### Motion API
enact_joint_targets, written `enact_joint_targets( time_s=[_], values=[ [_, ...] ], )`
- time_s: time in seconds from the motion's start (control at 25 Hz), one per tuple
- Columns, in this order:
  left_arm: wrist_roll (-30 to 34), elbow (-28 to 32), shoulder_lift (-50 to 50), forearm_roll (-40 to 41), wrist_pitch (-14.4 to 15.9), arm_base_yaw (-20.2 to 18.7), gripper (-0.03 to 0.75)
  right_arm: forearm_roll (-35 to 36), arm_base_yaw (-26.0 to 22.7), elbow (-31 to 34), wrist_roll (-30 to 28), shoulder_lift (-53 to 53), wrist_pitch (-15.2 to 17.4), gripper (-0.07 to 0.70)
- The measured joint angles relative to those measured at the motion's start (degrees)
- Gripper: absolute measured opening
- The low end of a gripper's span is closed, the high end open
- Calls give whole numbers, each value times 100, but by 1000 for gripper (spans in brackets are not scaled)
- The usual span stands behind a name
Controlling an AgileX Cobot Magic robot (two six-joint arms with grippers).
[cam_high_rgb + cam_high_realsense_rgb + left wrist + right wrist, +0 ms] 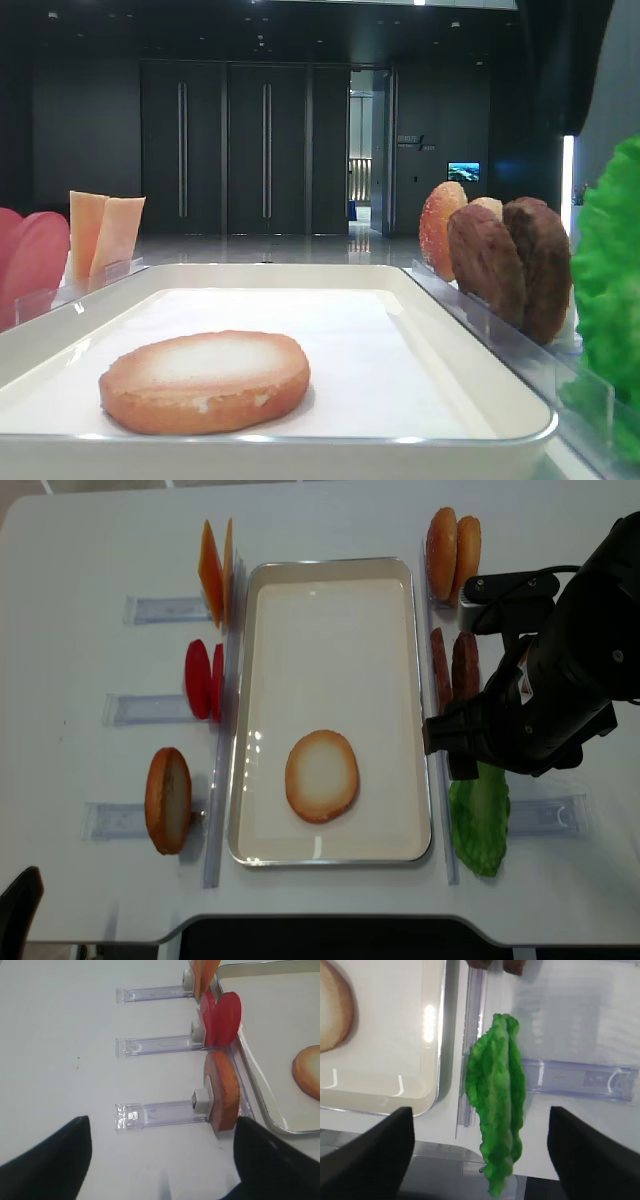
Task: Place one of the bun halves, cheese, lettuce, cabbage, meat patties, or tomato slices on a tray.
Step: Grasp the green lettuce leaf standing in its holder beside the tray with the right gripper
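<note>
The lettuce stands on edge in its clear holder (546,817), so the right gripper should next grab the thin leaf by its ruffled upper edge.
One bun half (321,776) (205,380) lies flat on the white tray (330,630), towards its near end. A bright-green ruffled lettuce leaf (496,1095) (479,820) stands on edge in a clear holder just right of the tray. My right gripper (480,1160) hangs above the leaf's far end, open, one dark finger on each side and neither touching it. My left gripper (162,1165) is open over bare table left of the tray, with nothing between its fingers. A second bun half (222,1090) (168,800) stands in a holder just beyond it.
Left of the tray, clear holders carry cheese slices (215,570) and tomato slices (205,680). On the right stand two more bun halves (452,545) and dark meat patties (452,665); my right arm (540,700) reaches over these. An empty clear rail (580,1080) lies right of the lettuce.
</note>
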Motion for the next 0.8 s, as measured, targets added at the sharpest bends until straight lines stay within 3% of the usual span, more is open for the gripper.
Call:
enact_joint_targets(
  time_s=[0.44, 0.6, 0.8],
  values=[
    [0, 0, 0, 0, 0, 0, 692, 264, 0, 0, -3, 311, 17, 498],
    [0, 0, 0, 0, 0, 0, 692, 263, 0, 0, -3, 311, 38, 380],
    [0, 0, 0, 0, 0, 0, 692, 263, 0, 0, -3, 311, 67, 155]
  ],
)
